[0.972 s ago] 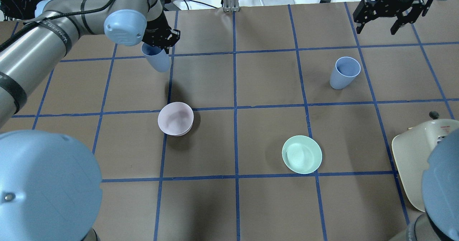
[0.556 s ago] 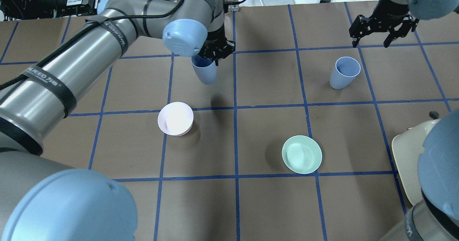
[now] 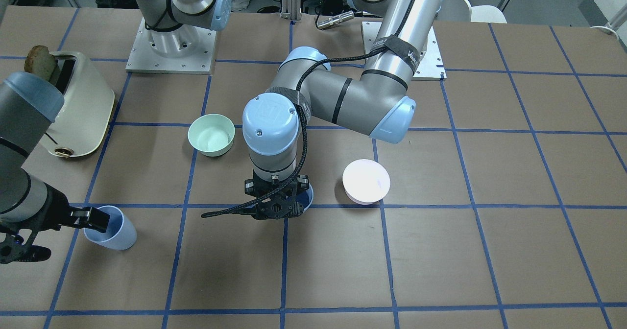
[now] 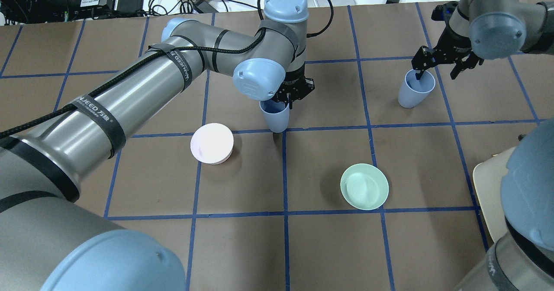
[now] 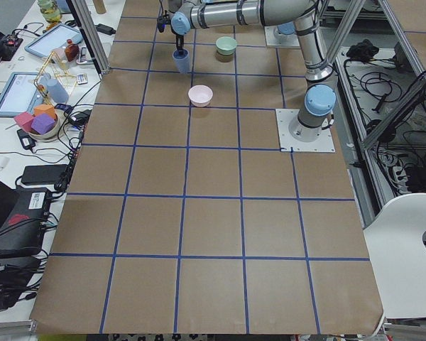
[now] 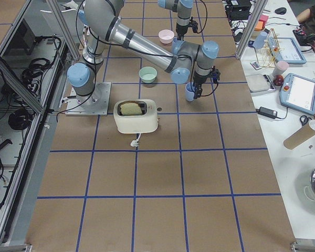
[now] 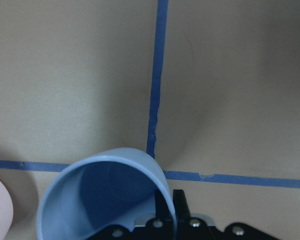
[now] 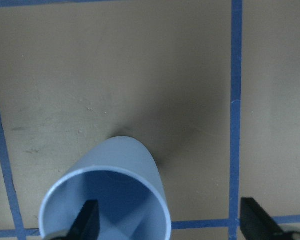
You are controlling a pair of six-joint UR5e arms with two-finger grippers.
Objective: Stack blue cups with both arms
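My right gripper picks up the standing cup by its rim (image 3: 109,209) (image 8: 149,183) next, to stack one blue cup into the other one.
My left gripper (image 4: 283,102) is shut on the rim of one blue cup (image 4: 274,117) and holds it upright near the table's middle, just over a tape crossing. The left wrist view shows this cup (image 7: 105,195) pinched by its wall. The other blue cup (image 4: 414,89) stands upright at the far right. My right gripper (image 4: 435,74) is open at this cup's rim. In the right wrist view, one finger (image 8: 87,222) is inside the cup (image 8: 107,195) and the other is outside it. The front view shows both cups, the held one (image 3: 306,198) and the standing one (image 3: 111,228).
A pale pink bowl (image 4: 212,143) sits left of the held cup. A mint-green bowl (image 4: 364,186) sits nearer the robot, right of centre. A cream toaster (image 4: 491,195) stands at the right edge. Blue tape lines grid the brown table (image 4: 329,247).
My left arm has carried its cup rightward and closer to the robot, down toward the table. My right gripper has come down onto the standing cup, with one finger inside it.
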